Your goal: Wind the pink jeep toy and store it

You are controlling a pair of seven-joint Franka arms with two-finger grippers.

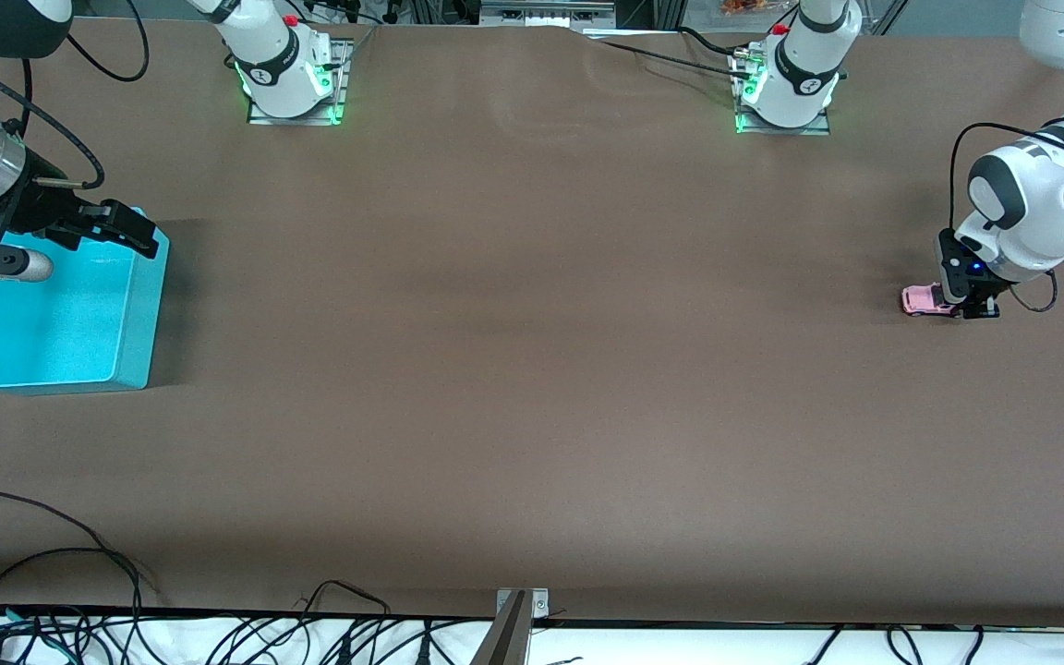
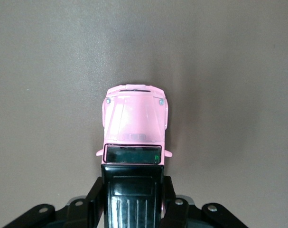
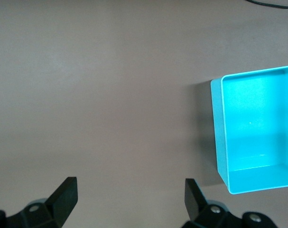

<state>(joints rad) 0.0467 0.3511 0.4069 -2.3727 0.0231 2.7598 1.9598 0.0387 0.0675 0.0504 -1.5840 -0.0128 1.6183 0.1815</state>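
Note:
I should release the pink jeep toy (image 1: 925, 301) (image 2: 134, 116) from my left gripper now. The toy sits low on the brown table and is wound up, so it would roll away toward the middle of the table.
The pink jeep toy (image 1: 925, 301) sits low at the table near the left arm's end, with its pink hood (image 2: 134, 118) pointing away from the wrist. My left gripper (image 1: 971, 309) is shut on the jeep's black-roofed rear. In the left wrist view that gripper (image 2: 133, 199) has its black fingers (image 2: 93, 195) pressed against both sides of the body. My right gripper (image 1: 126, 231) hangs open by the teal bin (image 1: 139, 323) at the right arm's end. In the right wrist view this gripper (image 3: 130, 194) holds nothing, with bare table under it and the bin (image 3: 218, 142) off to one side.
The teal bin's inside shows nothing in it. Both arm bases (image 1: 292, 83) (image 1: 786, 92) stand along the table edge farthest from the front camera. Cables (image 1: 79, 591) trail along the nearest edge. The wide brown tabletop (image 1: 532, 351) lies between bin and jeep.

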